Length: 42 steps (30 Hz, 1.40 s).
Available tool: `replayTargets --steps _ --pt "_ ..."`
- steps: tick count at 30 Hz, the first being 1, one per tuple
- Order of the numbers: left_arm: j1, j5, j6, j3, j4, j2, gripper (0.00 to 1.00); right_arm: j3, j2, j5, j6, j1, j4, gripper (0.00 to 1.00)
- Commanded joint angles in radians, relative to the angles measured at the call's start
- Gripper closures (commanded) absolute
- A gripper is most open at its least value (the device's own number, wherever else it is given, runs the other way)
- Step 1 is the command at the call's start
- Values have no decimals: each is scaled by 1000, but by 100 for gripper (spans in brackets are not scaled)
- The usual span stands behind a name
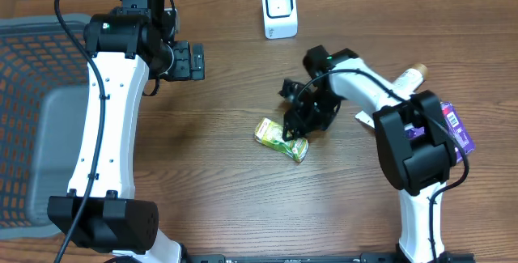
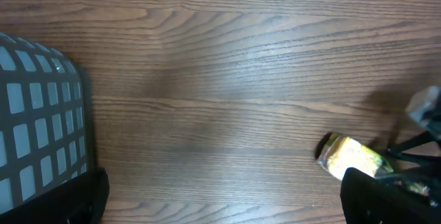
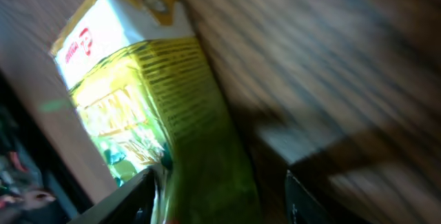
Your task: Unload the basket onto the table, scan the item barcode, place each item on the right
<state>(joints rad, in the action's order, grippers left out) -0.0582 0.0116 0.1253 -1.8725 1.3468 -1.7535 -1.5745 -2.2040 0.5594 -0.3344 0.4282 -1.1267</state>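
My right gripper should grab the drink carton by the end away from its white band (image 1: pixel 296 147), leaving the drink carton's printed sides free to face the scanner (image 1: pixel 279 10).
The item is a small yellow-green drink carton (image 1: pixel 279 138) lying on its side on the wooden table, near the middle. My right gripper (image 1: pixel 298 122) is down over its right end. In the right wrist view the carton (image 3: pixel 151 93) lies between the fingers of the right gripper (image 3: pixel 217 200). It touches the left finger, and a dark gap separates it from the right finger, so the jaws stand open around it. The white scanner (image 1: pixel 279 10) stands at the back of the table. My left gripper (image 1: pixel 191 61) hangs open and empty at the left, and its view shows the carton (image 2: pixel 351 156) far right.
A grey mesh basket (image 1: pixel 32 93) fills the left side, its corner (image 2: pixel 34 120) in the left wrist view. A purple packet (image 1: pixel 458 129) and a bottle (image 1: pixel 409 76) lie at the right behind my right arm.
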Motion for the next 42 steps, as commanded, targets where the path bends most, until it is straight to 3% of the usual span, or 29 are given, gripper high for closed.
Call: replayTargets --steps 1,4,6,8,9,13,19,27,32,38,42 --pt "4 -11 13 0 0 1 0 4 -18 -137 -36 77 12 39" --pt "4 -11 13 0 0 1 0 4 -18 -179 -36 118 9 36" --pt "4 -11 13 0 0 1 0 4 -22 -196 -32 135 -5 42" --pt "4 -11 13 0 0 1 0 4 -31 -209 21 139 -13 74" --pt "4 -11 13 0 0 1 0 4 -31 -211 43 139 -15 82" --pt "4 -11 13 0 0 1 0 4 -31 -191 178 137 -32 96" --pt "4 -11 13 0 0 1 1 -6 -24 97 173 107 -50 96" --pt "4 -11 13 0 0 1 0 -12 96 652 -176 -105 -197 96" --pt "4 -11 13 0 0 1 0 -12 162 799 -280 -248 -325 96" --pt "4 -11 13 0 0 1 0 -12 228 999 -274 -369 -377 96" --pt "4 -11 13 0 0 1 1 -79 260 1011 -208 -438 -414 96"
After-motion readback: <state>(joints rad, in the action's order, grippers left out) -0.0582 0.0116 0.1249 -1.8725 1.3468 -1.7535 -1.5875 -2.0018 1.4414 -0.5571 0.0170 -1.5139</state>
